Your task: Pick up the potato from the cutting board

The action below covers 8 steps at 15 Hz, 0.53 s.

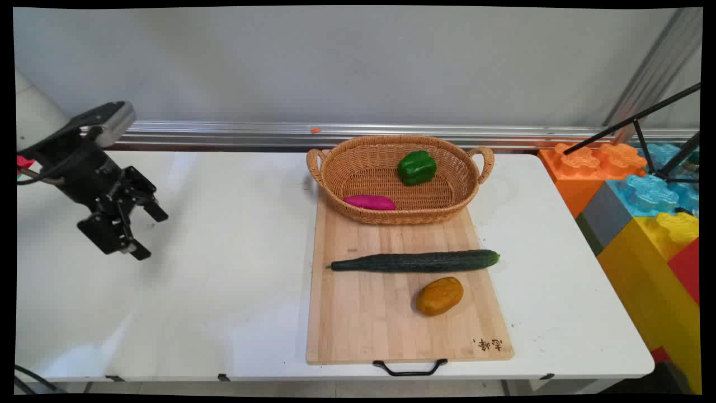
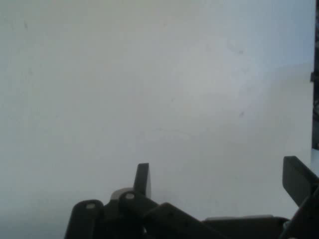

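The gripper picks up the potato by its plump middle next, to add the brown-orange potato to the vegetables in the wicker basket.
My black gripper hangs open above the left part of the white table, holding nothing. In the hand view only bare tabletop lies ahead of the gripper, with its two fingers wide apart. Slightly right of the table's middle lies a wooden cutting board. On it rest a long dark green cucumber and a brown potato. A wicker basket stands on the board's far end, with a green bell pepper and a purple sweet potato inside.
Large orange, blue, yellow and red toy blocks stand off the table's right end, with a black tripod over them. A metal rail runs along the wall behind. The board's black handle overhangs the near table edge.
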### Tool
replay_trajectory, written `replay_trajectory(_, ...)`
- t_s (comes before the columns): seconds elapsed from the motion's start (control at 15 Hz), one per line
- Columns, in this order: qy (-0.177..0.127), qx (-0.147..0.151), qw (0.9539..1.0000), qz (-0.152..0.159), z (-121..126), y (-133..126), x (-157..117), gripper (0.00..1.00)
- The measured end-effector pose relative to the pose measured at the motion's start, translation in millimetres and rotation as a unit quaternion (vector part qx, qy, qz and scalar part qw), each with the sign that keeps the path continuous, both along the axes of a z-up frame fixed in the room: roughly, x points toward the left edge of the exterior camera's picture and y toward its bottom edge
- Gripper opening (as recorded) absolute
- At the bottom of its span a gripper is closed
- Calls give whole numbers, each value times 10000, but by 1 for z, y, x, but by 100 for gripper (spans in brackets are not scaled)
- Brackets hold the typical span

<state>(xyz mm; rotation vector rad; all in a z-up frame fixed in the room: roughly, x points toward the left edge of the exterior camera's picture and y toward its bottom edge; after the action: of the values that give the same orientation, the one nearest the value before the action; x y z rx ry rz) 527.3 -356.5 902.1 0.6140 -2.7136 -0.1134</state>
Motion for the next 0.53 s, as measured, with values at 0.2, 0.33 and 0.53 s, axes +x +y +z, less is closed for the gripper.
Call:
replay_trajectory(0.2,182,0,9998,-6,-5,-3,-25,100)
replay_trajectory(0.33,293,-26,9996,-19,-6,-5,-45,100)
replay_trajectory(0.53,510,-82,9987,-33,-12,-8,-94,100)
